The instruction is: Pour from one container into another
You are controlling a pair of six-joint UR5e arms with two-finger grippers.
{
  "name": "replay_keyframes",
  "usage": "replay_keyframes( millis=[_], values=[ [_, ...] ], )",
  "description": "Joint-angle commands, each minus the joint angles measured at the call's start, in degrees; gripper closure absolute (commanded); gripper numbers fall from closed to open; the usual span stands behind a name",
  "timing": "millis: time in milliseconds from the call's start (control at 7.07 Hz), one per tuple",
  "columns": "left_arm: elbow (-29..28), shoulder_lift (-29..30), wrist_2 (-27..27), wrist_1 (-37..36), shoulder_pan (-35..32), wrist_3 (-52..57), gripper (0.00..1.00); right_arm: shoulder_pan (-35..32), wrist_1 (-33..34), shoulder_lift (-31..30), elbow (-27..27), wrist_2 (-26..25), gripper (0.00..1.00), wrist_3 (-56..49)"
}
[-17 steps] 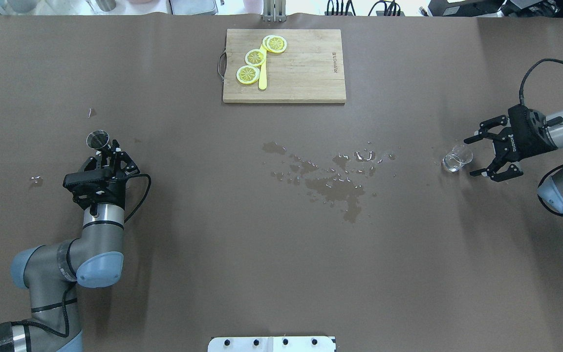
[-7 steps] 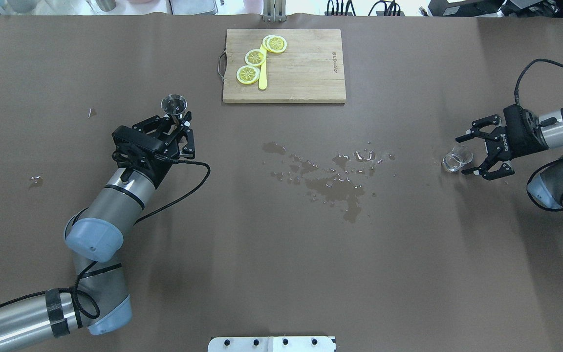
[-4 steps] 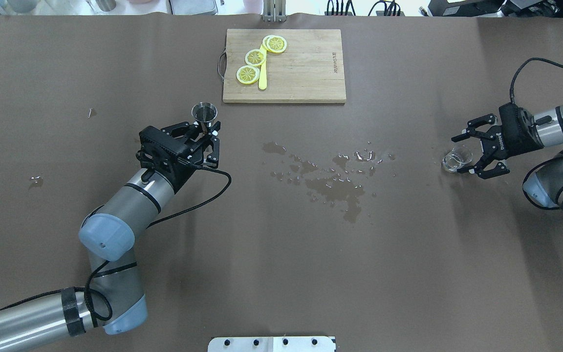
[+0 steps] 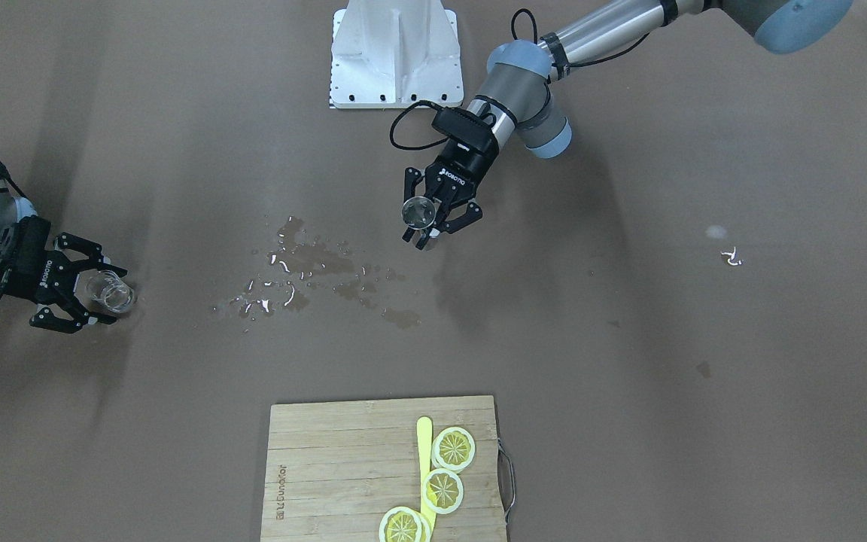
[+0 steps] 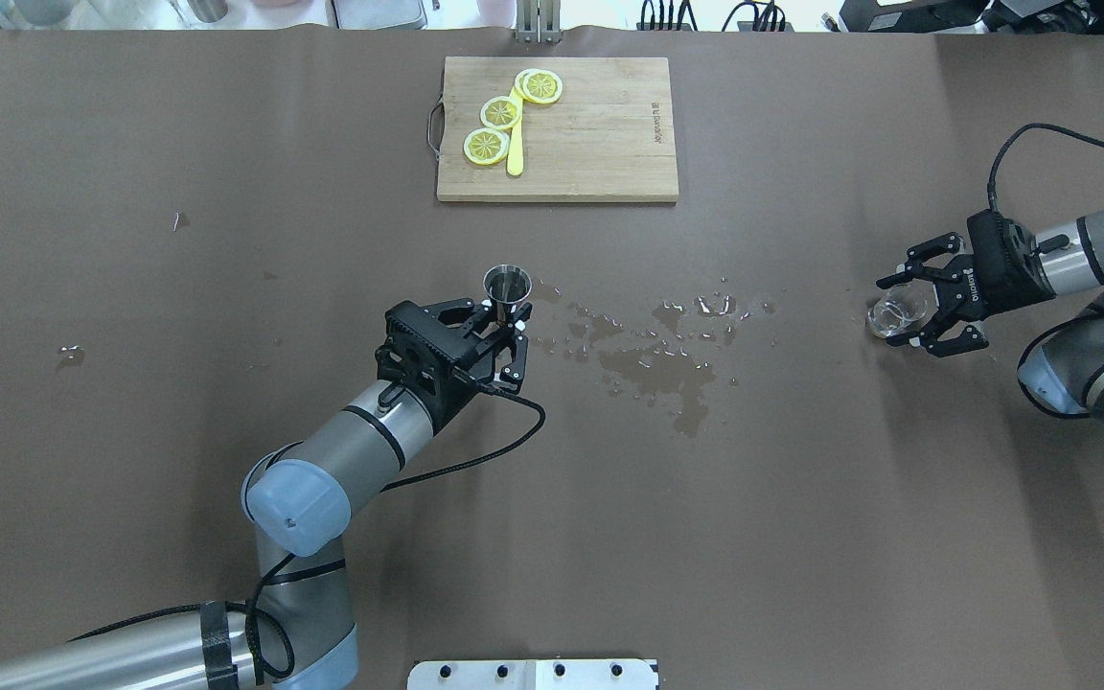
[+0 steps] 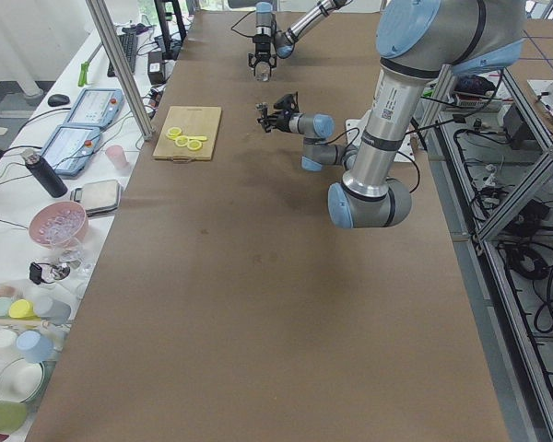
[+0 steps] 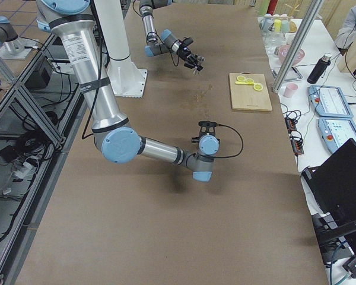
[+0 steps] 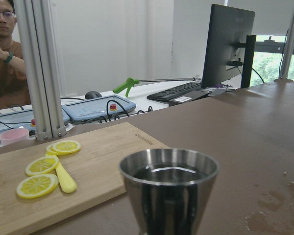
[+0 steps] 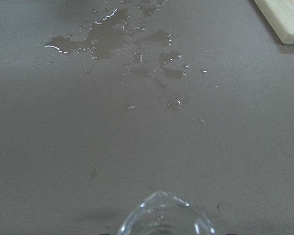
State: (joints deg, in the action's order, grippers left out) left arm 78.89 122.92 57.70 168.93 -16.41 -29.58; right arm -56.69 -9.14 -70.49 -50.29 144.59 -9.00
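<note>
The clear glass has its body below the glass's rim (image 4: 418, 217). My right gripper should grip the glass by its body next, to pour into the other container (image 4: 107, 290).
A small steel cup (image 5: 507, 285) with dark liquid in it is held upright above the table, left of the wet patch. My left gripper (image 5: 508, 318) is shut on its narrow lower part. The cup (image 4: 418, 212) also shows in the front view, and the left wrist view has the cup (image 8: 169, 188) filling its lower middle. A small clear glass (image 5: 898, 314) stands on the table at the right. My right gripper (image 5: 905, 312) is open, one finger on either side of the glass, apparently not touching. The glass rim (image 9: 164, 218) sits at the bottom of the right wrist view.
A spilled puddle (image 5: 655, 362) with scattered drops wets the table between the two containers. At the far middle, a wooden cutting board (image 5: 600, 144) carries lemon slices (image 5: 487, 146) and a yellow knife (image 5: 515, 153). The robot's base plate (image 5: 533, 674) is at the near edge.
My left arm has carried the steel cup rightward to the table's centre, near the spill. My right gripper has slid left until its open fingers flank the glass.
</note>
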Motion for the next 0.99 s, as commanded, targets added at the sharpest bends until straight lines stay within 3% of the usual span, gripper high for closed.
replay_keyframes(
  millis=[0,141,424,566,848],
  values=[
    [0.4,0.5,3.2,0.7,0.0,3.9,1.0,0.2,0.0,0.0,0.2,-0.1,0.4,1.3],
    [0.5,0.7,4.3,0.7,0.0,5.9,1.0,0.2,0.0,-0.1,0.2,-0.1,0.61,3.2],
    [0.9,2.2,4.5,1.4,0.0,10.1,1.0,0.1,0.1,-0.1,-0.3,-0.1,0.95,4.8],
    [0.8,2.6,4.5,1.3,0.0,10.8,1.0,0.0,0.3,0.0,-0.9,-0.1,1.0,7.3],
    [-1.8,4.2,6.2,2.3,0.2,11.6,1.0,-0.2,0.6,0.0,-3.4,-0.3,1.0,12.1]
  ],
)
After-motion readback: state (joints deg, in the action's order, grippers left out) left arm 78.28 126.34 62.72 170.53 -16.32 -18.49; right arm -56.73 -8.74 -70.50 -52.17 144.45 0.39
